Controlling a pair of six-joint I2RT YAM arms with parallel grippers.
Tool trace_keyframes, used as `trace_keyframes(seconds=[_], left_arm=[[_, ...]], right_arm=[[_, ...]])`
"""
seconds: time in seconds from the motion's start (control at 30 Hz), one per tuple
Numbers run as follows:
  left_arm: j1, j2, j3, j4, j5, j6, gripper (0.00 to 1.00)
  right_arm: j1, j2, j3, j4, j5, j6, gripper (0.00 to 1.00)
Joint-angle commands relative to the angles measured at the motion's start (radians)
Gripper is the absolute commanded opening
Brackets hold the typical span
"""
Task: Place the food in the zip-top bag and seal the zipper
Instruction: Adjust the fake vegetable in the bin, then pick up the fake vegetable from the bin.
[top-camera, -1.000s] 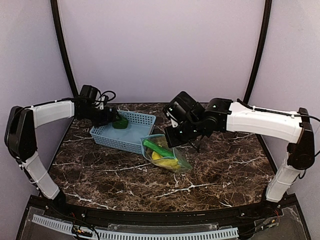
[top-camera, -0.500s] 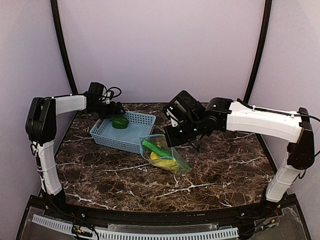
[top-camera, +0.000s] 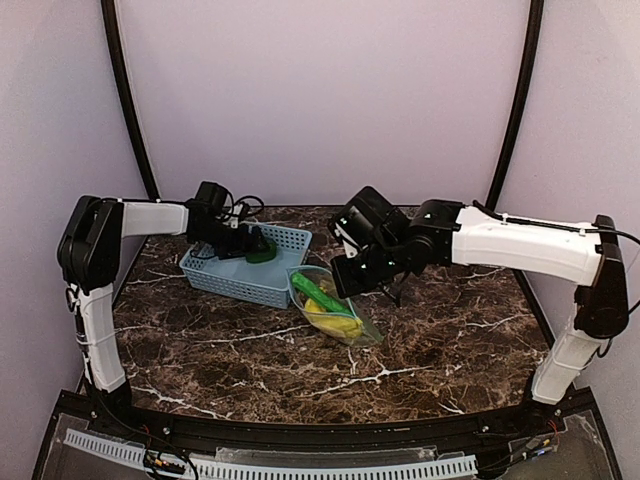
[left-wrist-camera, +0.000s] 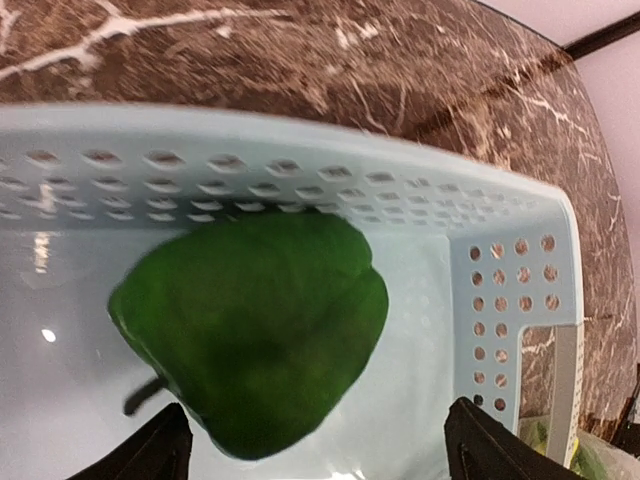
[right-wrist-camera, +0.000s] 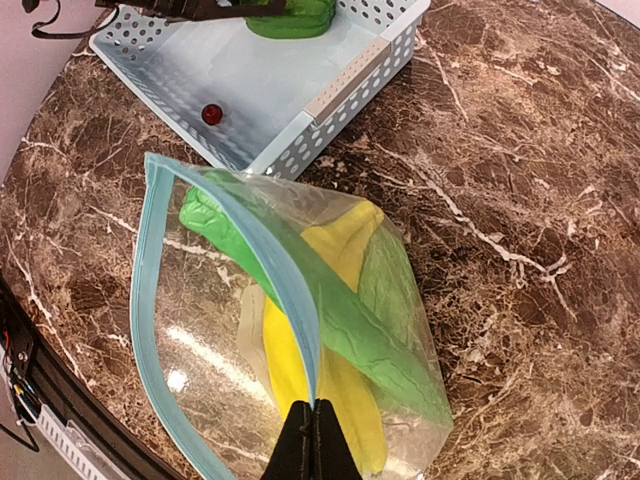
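Note:
I need to grab the bell pepper across its stem end with my left gripper next. The pepper's far end then stays free to enter the bag.
The clear zip-top bag lies on the table with its mouth held up and open. Inside are the yellow banana and one long green cucumber. My right gripper is shut on the bag's light-blue zipper strip; it also shows in the top view. The dark green bell pepper sits in the light-blue basket. My left gripper is open wide just over the pepper, its fingers either side of it. In the top view the pepper is at the left gripper's tip.
The basket stands at the back left, its right end beside the bag's mouth. A small red round thing lies on the basket floor. Bare marble table lies in front and to the right of the bag.
My left arm has swung right along the basket, and the pepper now lies further right, nearer the bag. The right gripper and the bag have barely moved.

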Motion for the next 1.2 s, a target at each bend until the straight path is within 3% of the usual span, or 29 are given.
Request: trace_keyframes(seconds=[0.0,0.13,0.33,0.5,0.7,1.17], left_arm=[[-0.08,-0.101,-0.076,0.001,0.047,-0.016,0.88],[-0.157,-0.18,-0.116,0.011,0.012,-0.013,0.88],[-0.159,-0.26,-0.097,-0.019,-0.078,0.037,0.9],[-0.136,-0.17,0.027,-0.154,-0.181,0.098,0.92],[-0.133,-0.082,0.099,-0.164,-0.252,0.203,0.94],[-0.132,0.08,0.232,-0.233,-0.25,0.264,0.97]], right_arm=[[-0.007,-0.041,-0.023,0.031,0.008,0.004,0.0],[-0.008,-0.049,-0.026,0.033,0.008,-0.005,0.0],[-0.01,-0.05,-0.028,0.037,0.008,-0.012,0.0],[-0.011,-0.059,-0.037,0.042,0.012,-0.01,0.0],[-0.015,-0.062,-0.052,0.044,0.008,-0.008,0.0],[-0.024,-0.049,-0.037,0.045,0.001,-0.012,0.0]])
